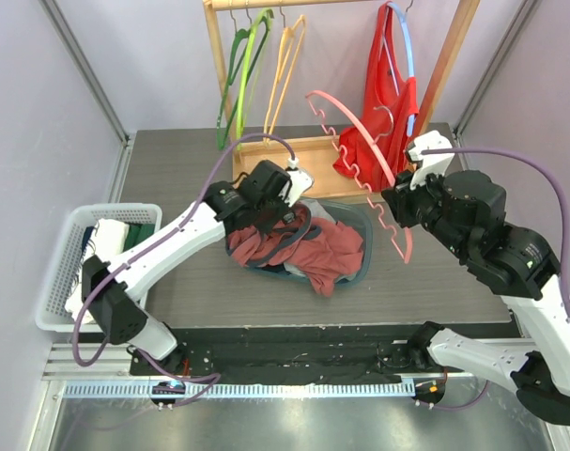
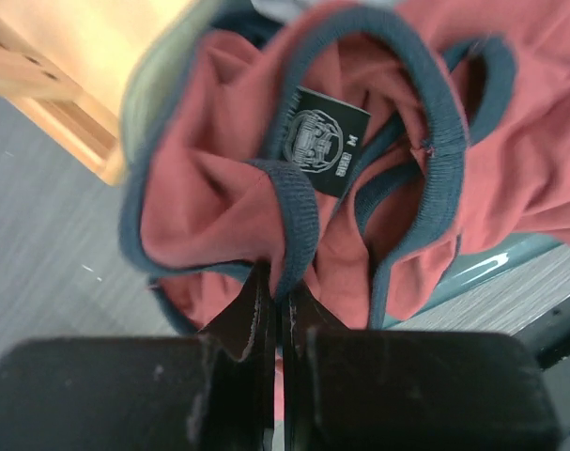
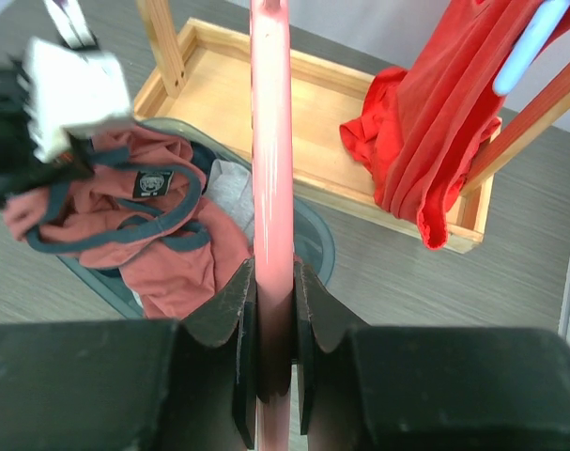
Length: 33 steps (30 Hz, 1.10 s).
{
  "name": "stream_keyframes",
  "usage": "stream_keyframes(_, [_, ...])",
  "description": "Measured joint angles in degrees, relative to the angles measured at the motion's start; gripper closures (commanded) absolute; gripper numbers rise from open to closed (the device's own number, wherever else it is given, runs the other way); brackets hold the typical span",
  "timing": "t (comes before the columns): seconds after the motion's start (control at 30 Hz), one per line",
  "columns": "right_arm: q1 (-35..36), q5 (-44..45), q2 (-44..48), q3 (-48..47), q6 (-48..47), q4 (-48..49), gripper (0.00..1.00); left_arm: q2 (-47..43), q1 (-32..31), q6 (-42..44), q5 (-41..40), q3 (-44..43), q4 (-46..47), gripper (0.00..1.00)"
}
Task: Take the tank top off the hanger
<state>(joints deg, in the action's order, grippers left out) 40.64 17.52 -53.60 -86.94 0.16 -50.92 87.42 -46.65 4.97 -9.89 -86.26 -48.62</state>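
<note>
The trimmed strap is pinched above the bunched tank top and would fall if I opened now. My left gripper should keep holding the strap while it moves about 12 cm down and about 4 cm to the left, and only then let go.
The tank top (image 1: 315, 252), brick red with dark blue trim, lies bunched in and over a teal bin (image 1: 364, 256). My left gripper (image 1: 283, 214) is shut on a trimmed strap of the tank top (image 2: 219, 169), its jaws (image 2: 283, 291) pinching the blue edge. To the right, my right gripper (image 1: 397, 202) is shut on the bar of a pink hanger (image 1: 360, 150), held above the table beside the bin. In the right wrist view the hanger (image 3: 270, 141) runs straight up from the jaws (image 3: 275, 282) and is bare.
A wooden rack with a tray base (image 1: 303, 155) stands at the back. On it hang green (image 1: 239, 75) and yellow (image 1: 285, 66) hangers and a red garment (image 1: 388, 103) on a blue hanger. A white basket (image 1: 69, 254) of clothes sits at the left edge.
</note>
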Motion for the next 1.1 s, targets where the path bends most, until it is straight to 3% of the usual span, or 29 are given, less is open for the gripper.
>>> stream_keyframes(0.5, [0.0,0.3,-4.0,-3.7,0.1,-0.2,0.99,5.3,1.0,2.2,-3.0,15.5,5.2,1.0])
stream_keyframes(0.63, [0.0,0.4,-4.1,-3.7,-0.3,-0.2,0.99,6.9,1.0,2.8,-3.5,17.0,8.1,0.9])
stream_keyframes(0.73, [0.0,0.4,-4.2,-3.7,-0.7,-0.2,0.99,8.6,1.0,3.0,-3.5,17.5,9.3,0.8])
stream_keyframes(0.77, [0.0,0.4,-4.2,-3.7,-0.9,-0.2,0.99,9.1,1.0,3.1,-3.3,17.6,9.4,0.43])
stream_keyframes(0.93, [0.0,0.4,-5.5,-4.6,-1.6,-0.8,0.99,9.7,1.0,2.6,-1.3,18.3,8.8,0.14])
stream_keyframes(0.97, [0.0,0.4,-5.8,-4.8,-1.6,-0.9,0.99,9.7,1.0,2.6,-0.9,18.3,8.8,0.0])
stream_keyframes(1.1, [0.0,0.4,-7.1,-5.8,-1.9,-1.5,0.99,8.2,1.5,0.9,1.3,20.4,9.3,0.0])
